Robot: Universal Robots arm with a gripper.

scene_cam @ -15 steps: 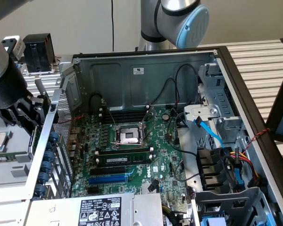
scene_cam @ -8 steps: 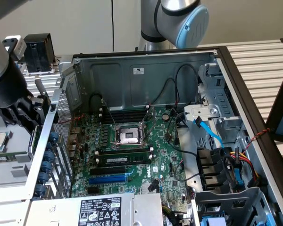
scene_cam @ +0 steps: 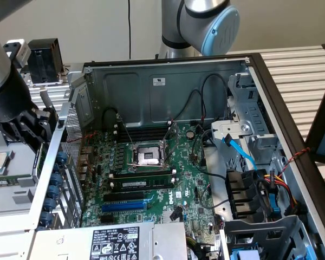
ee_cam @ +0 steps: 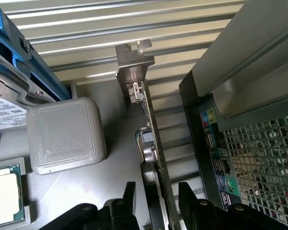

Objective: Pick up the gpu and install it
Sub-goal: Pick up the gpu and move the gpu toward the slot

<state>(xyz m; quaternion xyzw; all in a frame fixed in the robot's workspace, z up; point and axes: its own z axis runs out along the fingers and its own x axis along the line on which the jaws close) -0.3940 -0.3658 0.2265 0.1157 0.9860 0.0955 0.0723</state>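
The GPU's silver end bracket (ee_cam: 133, 64) has to stay free to fit into the case, so the robot's gripper next needs to grab the GPU by its long edge (ee_cam: 163, 189).
The gpu (ee_cam: 152, 125) stands on its edge beside the computer case, its green board seen edge-on and its silver end bracket (ee_cam: 134, 62) at the far end. My gripper (ee_cam: 158, 201) is open and straddles the card's near end. One black finger (ee_cam: 129, 192) is on each side of the card, with a gap to it. In the exterior view the gripper (scene_cam: 30, 130) hangs just outside the case's rear wall, at the exterior view's left. The green motherboard (scene_cam: 151, 184) lies inside the open case, and a blue slot (scene_cam: 124, 207) runs along its near part.
A grey square block (ee_cam: 65, 134), a CPU (ee_cam: 5, 191) and a drive with a blue rail (ee_cam: 9, 91) sit beside the card. The case's perforated rear panel (ee_cam: 254, 158) is close on the other side. RAM sticks (scene_cam: 141, 181), cables and a power supply (scene_cam: 114, 241) crowd the case.
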